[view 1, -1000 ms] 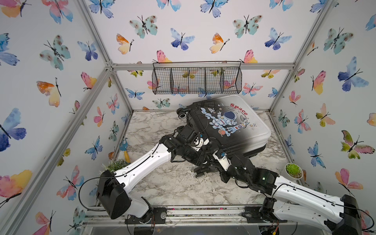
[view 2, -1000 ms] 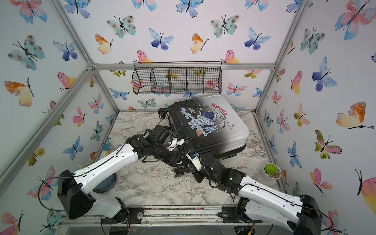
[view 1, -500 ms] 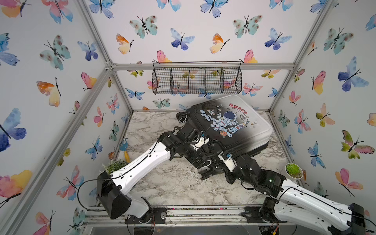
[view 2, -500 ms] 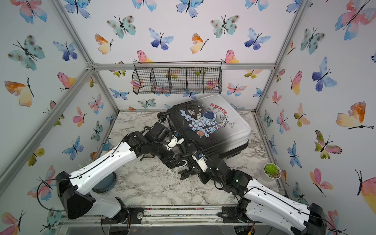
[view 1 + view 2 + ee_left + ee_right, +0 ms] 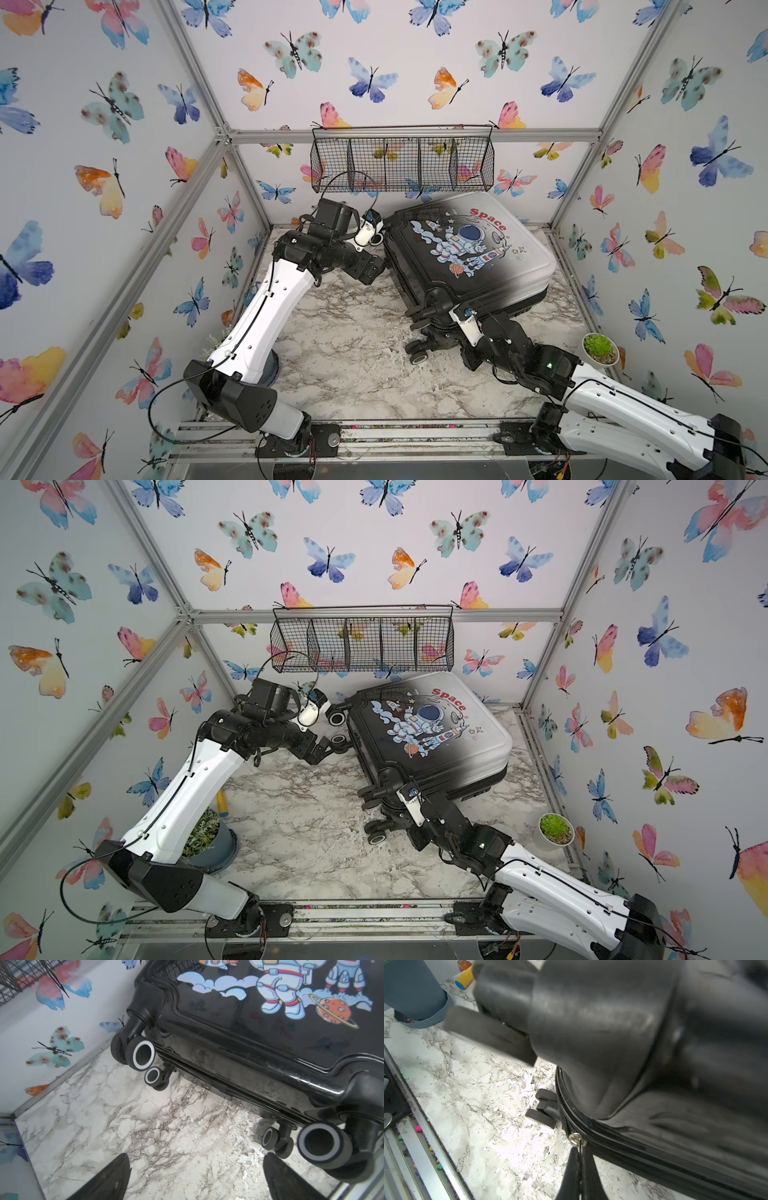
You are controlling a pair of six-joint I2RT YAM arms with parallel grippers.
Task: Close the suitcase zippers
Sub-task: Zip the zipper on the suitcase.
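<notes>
I should grab the case's far upper wheel by its stem with my left gripper next, to turn and steady the case [image 5: 228, 1012] while my right gripper keeps hold of the zipper pull.
The suitcase [image 5: 469, 249] lies flat at the back right of the marble table, astronaut print up, both shells together, as both top views show [image 5: 428, 729]. My right gripper [image 5: 580, 1150] is shut on the thin metal pull of the silver zipper slider [image 5: 577, 1139]. The slider sits on the black zippers' track [image 5: 633, 1164] at the case's near corner, beside a wheel [image 5: 542, 1115]. My left gripper [image 5: 196, 1155] is open over bare marble, a little off the wheel end of the case [image 5: 228, 1012], with nothing between its fingers [image 5: 326, 750].
A wire basket [image 5: 401, 164] hangs on the back wall just above the case. A small succulent pot [image 5: 600, 349] stands at the right wall. A grey-blue plant pot [image 5: 208, 845] and a yellow stick [image 5: 222, 804] sit by the left arm's base. A metal rail [image 5: 374, 432] runs along the front.
My left gripper has opened and drawn back leftwards from the case's near side to its wheel end. The right gripper stays shut at the near corner of the case.
</notes>
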